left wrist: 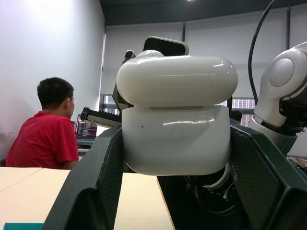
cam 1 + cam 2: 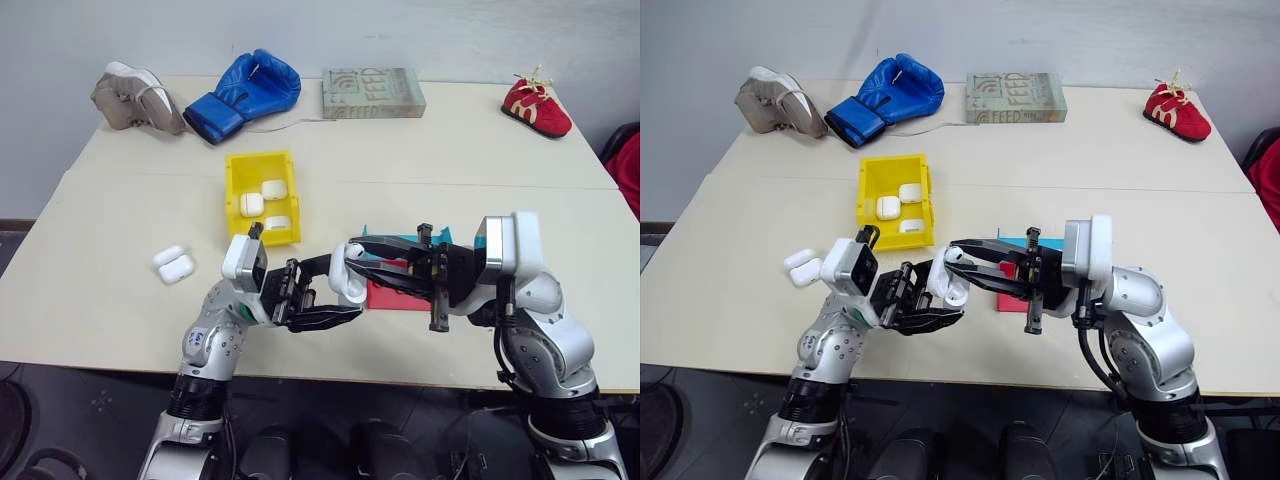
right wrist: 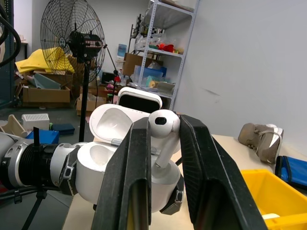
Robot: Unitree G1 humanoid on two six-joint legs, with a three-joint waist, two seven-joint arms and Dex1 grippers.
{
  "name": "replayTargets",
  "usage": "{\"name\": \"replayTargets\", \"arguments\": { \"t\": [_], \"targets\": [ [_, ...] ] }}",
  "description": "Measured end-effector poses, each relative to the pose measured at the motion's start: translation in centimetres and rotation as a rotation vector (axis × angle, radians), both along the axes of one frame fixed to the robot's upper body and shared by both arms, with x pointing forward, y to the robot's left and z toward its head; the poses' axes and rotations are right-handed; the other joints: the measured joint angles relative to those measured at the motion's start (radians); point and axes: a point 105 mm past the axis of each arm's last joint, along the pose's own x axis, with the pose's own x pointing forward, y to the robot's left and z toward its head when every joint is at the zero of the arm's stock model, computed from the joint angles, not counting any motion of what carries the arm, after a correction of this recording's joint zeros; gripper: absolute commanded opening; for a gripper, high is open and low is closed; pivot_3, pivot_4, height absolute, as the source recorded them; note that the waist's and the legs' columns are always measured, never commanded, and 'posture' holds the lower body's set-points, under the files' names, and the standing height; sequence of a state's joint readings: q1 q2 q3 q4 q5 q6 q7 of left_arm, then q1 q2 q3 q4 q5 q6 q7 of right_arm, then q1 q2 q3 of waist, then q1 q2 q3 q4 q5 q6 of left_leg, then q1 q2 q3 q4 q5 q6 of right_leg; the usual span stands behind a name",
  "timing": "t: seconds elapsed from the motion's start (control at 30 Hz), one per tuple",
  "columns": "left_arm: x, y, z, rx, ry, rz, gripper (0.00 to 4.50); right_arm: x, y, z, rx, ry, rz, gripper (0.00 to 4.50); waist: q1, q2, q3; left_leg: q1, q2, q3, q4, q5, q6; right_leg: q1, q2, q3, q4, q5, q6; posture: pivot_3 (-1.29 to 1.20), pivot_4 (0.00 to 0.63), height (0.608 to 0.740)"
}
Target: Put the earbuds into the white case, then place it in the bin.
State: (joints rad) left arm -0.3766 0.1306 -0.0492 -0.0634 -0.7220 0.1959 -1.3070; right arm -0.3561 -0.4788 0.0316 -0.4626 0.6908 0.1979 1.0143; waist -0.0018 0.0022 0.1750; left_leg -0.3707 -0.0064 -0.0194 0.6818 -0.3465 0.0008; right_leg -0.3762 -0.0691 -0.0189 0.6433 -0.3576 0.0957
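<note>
The earbud's stem reaches into the open case body, so the earbud would go into the case. My right gripper should release the earbud now.
My left gripper is shut on the white case, holding it above the table's front edge with its lid flipped open. In the left wrist view the case sits wedged between both fingers. My right gripper comes in from the right and is shut on one earbud. The earbud's stem points down at the open case body. The yellow bin stands on the table behind the left gripper and holds three more white cases.
One open white case lies left of the bin. A red tray and a teal tray lie under the right gripper. A grey shoe, blue boxing glove, book and red shoe line the far edge. A person in red sits beyond.
</note>
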Motion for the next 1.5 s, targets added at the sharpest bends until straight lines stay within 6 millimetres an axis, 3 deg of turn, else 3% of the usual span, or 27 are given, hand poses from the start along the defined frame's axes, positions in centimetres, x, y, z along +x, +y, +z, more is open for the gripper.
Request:
{"name": "replayTargets", "arguments": {
  "t": [0.27, 0.3, 0.63, 0.8, 0.97, 1.1, 1.13, 1.23, 1.3, 1.5],
  "targets": [
    [0.1, 0.0, 0.0, -0.002, -0.001, 0.007, 2.78, -0.1, -0.3, -0.2, 0.002, 0.017, 0.006, 0.43, 0.0, 0.0, 0.0, 0.0, 0.0, 0.0, 0.0, 0.0, 0.0, 0.0, 0.0, 0.0, 0.0, 0.0, 0.0, 0.0, 0.15, 0.74],
    [0.0, -0.1, 0.1, -0.007, -0.003, 0.007, 2.78, -0.1, -0.3, -0.1, 0.006, 0.018, 0.007, 1.15, 0.0, 0.0, 0.0, 0.0, 0.0, 0.0, 0.0, 0.0, 0.0, 0.0, 0.0, 0.0, 0.0, 0.0, 0.0, 0.0, 0.15, 0.74],
    [0.1, 0.1, 0.4, -0.018, -0.022, 0.022, 2.78, -0.1, -2.2, -0.1, -0.018, 0.087, -0.011, 4.43, 0.002, 0.0, 0.0, 0.0, 0.0, 0.0, 0.0, 0.0, 0.0, 0.0, 0.0, 0.0, -0.001, 0.0, 0.0, 0.0, 0.15, 0.74],
    [0.6, 1.3, -0.1, -0.008, -0.02, 0.09, 2.78, 0.0, -7.4, -1.7, -0.121, 0.18, -0.209, 4.48, 0.015, -0.001, 0.0, -0.001, 0.0, 0.0, -0.001, -0.001, 0.002, 0.002, -0.001, -0.001, -0.004, 0.0, 0.0, 0.0, 0.15, 0.74],
    [1.1, 3.8, -2.6, 0.073, 0.025, 0.196, 2.78, -0.1, -17.1, -6.3, -0.223, 0.314, -0.579, 4.48, 0.026, -0.001, 0.001, 0.0, 0.0, 0.002, -0.001, -0.002, 0.003, 0.003, 0.0, 0.0, -0.006, 0.0, 0.0, 0.0, 0.15, 0.74],
    [1.0, 4.3, -3.4, 0.104, 0.027, 0.232, 2.78, -1.5, -24.7, -10.6, -0.314, 0.404, -0.851, 4.48, 0.025, -0.001, 0.001, 0.002, -0.001, 0.002, -0.001, -0.002, 0.004, 0.006, 0.0, 0.0, -0.007, 0.0, 0.001, 0.0, 0.15, 0.74],
    [1.0, 4.5, -3.6, 0.11, 0.032, 0.243, 2.78, -1.8, -25.7, -11.2, -0.321, 0.42, -0.891, 4.48, 0.024, -0.001, 0.001, 0.002, -0.001, 0.003, -0.001, -0.002, 0.004, 0.006, 0.0, 0.001, -0.007, 0.0, 0.001, 0.0, 0.15, 0.74],
    [1.1, 4.6, -3.9, 0.118, 0.054, 0.272, 2.78, -1.5, -26.8, -11.8, -0.374, 0.416, -0.95, 4.48, 0.0, 0.001, 0.0, 0.003, 0.0, 0.004, -0.001, -0.001, 0.003, 0.005, 0.0, 0.002, -0.006, 0.0, 0.001, 0.0, 0.15, 0.74],
    [1.2, 4.6, -4.0, 0.121, 0.063, 0.289, 2.78, -0.2, -26.7, -11.2, -0.442, 0.386, -0.968, 4.48, -0.009, 0.002, -0.001, 0.004, 0.0, 0.005, -0.001, -0.001, 0.003, 0.005, 0.0, 0.003, -0.005, 0.0, 0.001, 0.0, 0.15, 0.74],
    [1.4, 4.4, -4.0, 0.127, 0.076, 0.325, 2.78, 5.9, -21.2, -5.3, -0.556, 0.245, -0.801, 4.48, -0.021, 0.003, -0.001, 0.002, 0.0, 0.003, -0.001, 0.0, 0.002, 0.001, 0.0, 0.002, -0.001, 0.0, 0.001, 0.0, 0.15, 0.74]
  ]
}}
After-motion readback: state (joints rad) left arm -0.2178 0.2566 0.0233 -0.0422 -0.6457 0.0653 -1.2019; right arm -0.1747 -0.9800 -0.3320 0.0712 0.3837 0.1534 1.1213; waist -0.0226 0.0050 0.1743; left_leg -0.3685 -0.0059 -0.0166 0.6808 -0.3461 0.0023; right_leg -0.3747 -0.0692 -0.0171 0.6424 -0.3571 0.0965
